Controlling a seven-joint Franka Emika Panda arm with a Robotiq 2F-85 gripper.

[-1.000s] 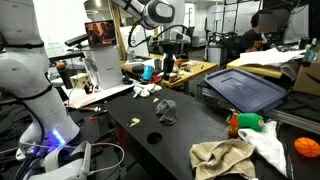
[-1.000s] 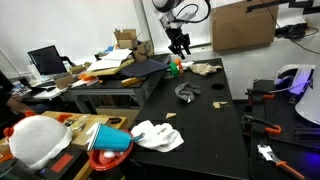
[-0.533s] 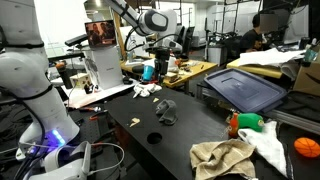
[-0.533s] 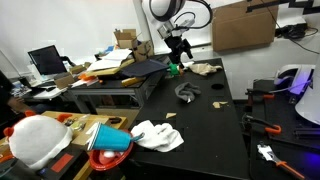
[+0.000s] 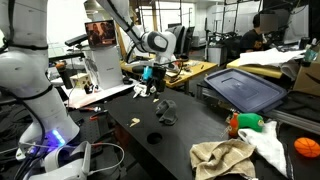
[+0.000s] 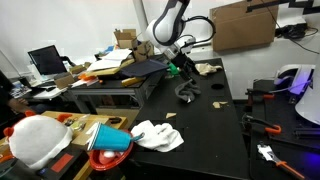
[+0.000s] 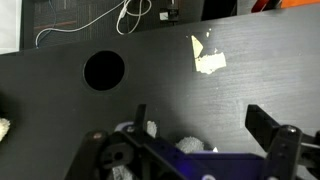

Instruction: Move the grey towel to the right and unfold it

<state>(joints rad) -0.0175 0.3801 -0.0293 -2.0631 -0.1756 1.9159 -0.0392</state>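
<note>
My gripper picks up the crumpled grey towel by its edge nearest my gripper next, and the rest stays hanging free to unfold.
The grey towel (image 5: 165, 110) (image 6: 187, 92) lies in a small dark crumpled heap on the black table (image 5: 195, 125), seen in both exterior views. My gripper (image 5: 150, 78) (image 6: 179, 64) hangs above the table, a little behind and beside the towel, not touching it. In the wrist view the gripper (image 7: 200, 125) is open, with bare black tabletop between its dark fingers (image 7: 266, 124) and nothing held. The towel shows in part at the bottom of the wrist view.
A round hole (image 7: 104, 70) (image 5: 155, 138) and a paper scrap (image 7: 208, 60) mark the table. A beige towel (image 5: 222, 157), white cloth (image 5: 266, 142), green bottle (image 5: 246, 122) and orange ball (image 5: 306, 147) lie near one end. A white crumpled item (image 5: 143, 90) sits near the other end.
The gripper's jaws have opened wide. The arm has swung down and away from the cluttered back bench, closer to the table near the grey towel.
</note>
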